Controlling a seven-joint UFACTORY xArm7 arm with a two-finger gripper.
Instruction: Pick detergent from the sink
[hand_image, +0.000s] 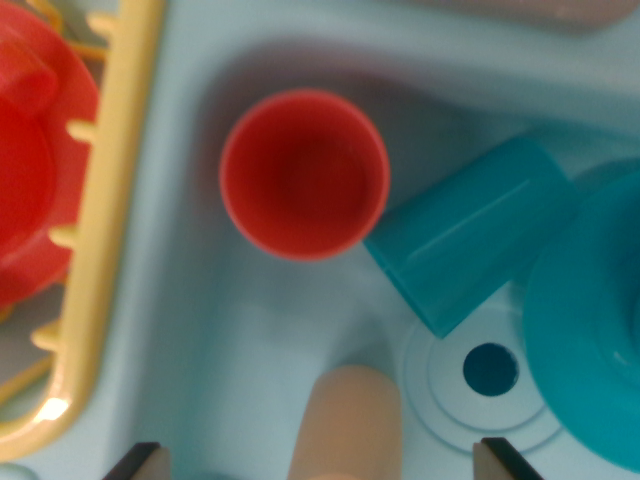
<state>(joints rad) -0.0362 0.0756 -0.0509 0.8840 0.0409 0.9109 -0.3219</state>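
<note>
I will grab the beige bottle by its rounded body (345, 430) next, to pick the detergent from the sink (250, 330).
A beige, rounded bottle-like object (348, 420), apparently the detergent, rises from the pale blue sink (250, 330) at the bottom middle of the wrist view; its lower part is cut off by the frame edge. My gripper (315, 462) is open. Only its two dark fingertips (135, 462) show, at the bottom edge. They stand wide apart on either side of the beige object, without touching it. The picture is blurred, so no label can be read.
In the sink a red cup (304, 175) stands upright, a teal cup (470, 235) lies on its side, and a teal dish (590, 310) sits at the right beside the drain hole (490, 367). A yellow rack (100, 230) holding a red plate (30, 170) borders the left.
</note>
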